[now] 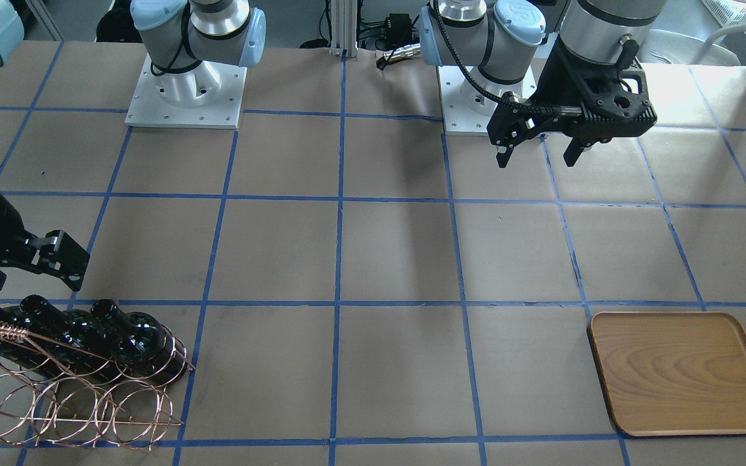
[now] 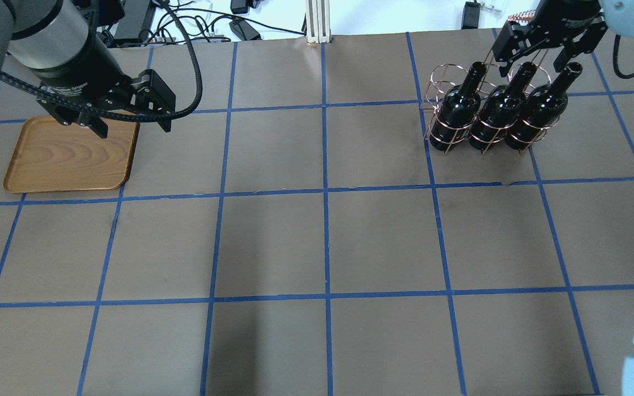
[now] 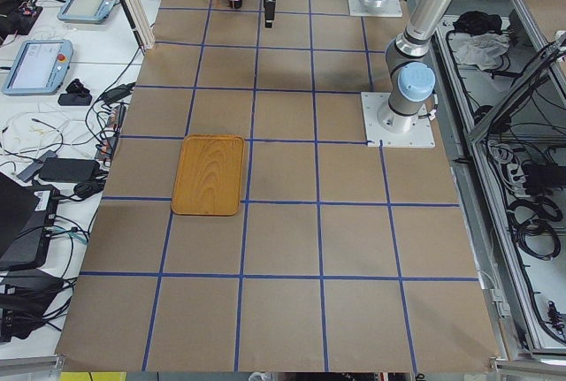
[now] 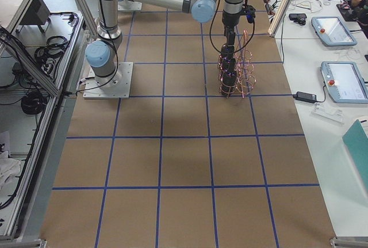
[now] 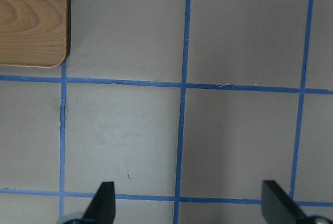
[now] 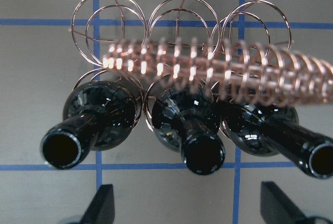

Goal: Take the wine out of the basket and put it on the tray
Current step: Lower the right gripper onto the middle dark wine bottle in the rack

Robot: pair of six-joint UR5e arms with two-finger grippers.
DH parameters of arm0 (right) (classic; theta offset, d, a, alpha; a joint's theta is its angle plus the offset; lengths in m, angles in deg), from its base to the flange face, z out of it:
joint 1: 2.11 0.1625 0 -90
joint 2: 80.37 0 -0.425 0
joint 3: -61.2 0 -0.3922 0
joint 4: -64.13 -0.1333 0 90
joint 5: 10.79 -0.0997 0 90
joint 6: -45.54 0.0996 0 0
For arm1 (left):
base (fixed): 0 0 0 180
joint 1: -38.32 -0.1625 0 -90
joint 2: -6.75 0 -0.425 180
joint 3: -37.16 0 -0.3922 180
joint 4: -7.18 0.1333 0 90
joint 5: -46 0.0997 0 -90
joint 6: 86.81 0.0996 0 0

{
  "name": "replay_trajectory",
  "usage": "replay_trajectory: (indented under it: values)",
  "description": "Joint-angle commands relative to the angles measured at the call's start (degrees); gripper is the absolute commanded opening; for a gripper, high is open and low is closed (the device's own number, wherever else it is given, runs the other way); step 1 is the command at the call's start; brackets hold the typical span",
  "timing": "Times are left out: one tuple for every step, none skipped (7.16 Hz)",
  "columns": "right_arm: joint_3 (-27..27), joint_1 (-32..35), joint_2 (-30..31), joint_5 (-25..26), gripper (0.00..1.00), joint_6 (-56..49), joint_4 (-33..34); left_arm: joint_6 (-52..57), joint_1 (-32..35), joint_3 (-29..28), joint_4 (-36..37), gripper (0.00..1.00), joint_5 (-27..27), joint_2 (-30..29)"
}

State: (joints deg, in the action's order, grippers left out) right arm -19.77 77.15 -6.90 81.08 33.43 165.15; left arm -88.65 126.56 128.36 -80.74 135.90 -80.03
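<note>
The right gripper grabs the middle wine bottle by its neck next, to lift the wine bottle out of the basket for the tray (image 1: 685,373).
Three glossy near-black wine bottles (image 2: 460,107) (image 2: 499,110) (image 2: 538,110) stand in the near row of the copper wire basket (image 2: 439,82) at the table's far right. In the right wrist view their open mouths point up below the coiled handle (image 6: 218,73), the middle bottle (image 6: 202,154) roughly centred. My right gripper (image 2: 534,55) is open, just above the necks and touching nothing. The wooden tray (image 2: 58,159) lies bare at the far left. My left gripper (image 2: 130,121) is open and empty, hovering over bare table to the right of the tray; the tray's corner (image 5: 31,21) shows in the left wrist view.
The basket's far row of rings (image 6: 179,16) holds nothing. Brown paper with blue tape lines (image 2: 325,192) covers the table. The two arm bases (image 1: 185,90) (image 1: 486,97) sit at the robot's side. Cables and teach pendants (image 4: 345,81) lie beyond the far edge.
</note>
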Motion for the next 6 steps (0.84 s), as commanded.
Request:
replay_trajectory:
  values:
    - [-0.06, -0.34, -2.19, 0.07, 0.92, -2.11, 0.66, 0.0, -0.09, 0.12, 0.03, 1.0, 0.01, 0.03]
    - [-0.06, -0.34, -2.98, 0.07, 0.84, -2.3, 0.93, 0.0, 0.0, 0.12, 0.11, 1.0, -0.42, -0.05]
    - [-0.06, -0.34, -3.16, -0.02, 0.78, -2.13, 0.93, 0.0, 0.0, 0.12, 0.11, 1.0, -0.51, -0.06]
    - [-0.06, -0.34, -4.47, -0.11, 0.7, -2.3, 3.63, 0.0, 0.0, 0.12, 0.03, 1.0, -0.25, -0.14]
    - [-0.06, -0.34, -5.35, -0.11, 0.68, -2.3, 4.78, 0.0, -0.43, 0.12, 0.2, 1.0, -0.51, -0.32]
    - [-0.06, -0.34, -5.53, -0.11, 0.65, -2.21, 5.06, 0.0, -0.44, 0.12, 0.2, 1.0, -0.6, -0.23]
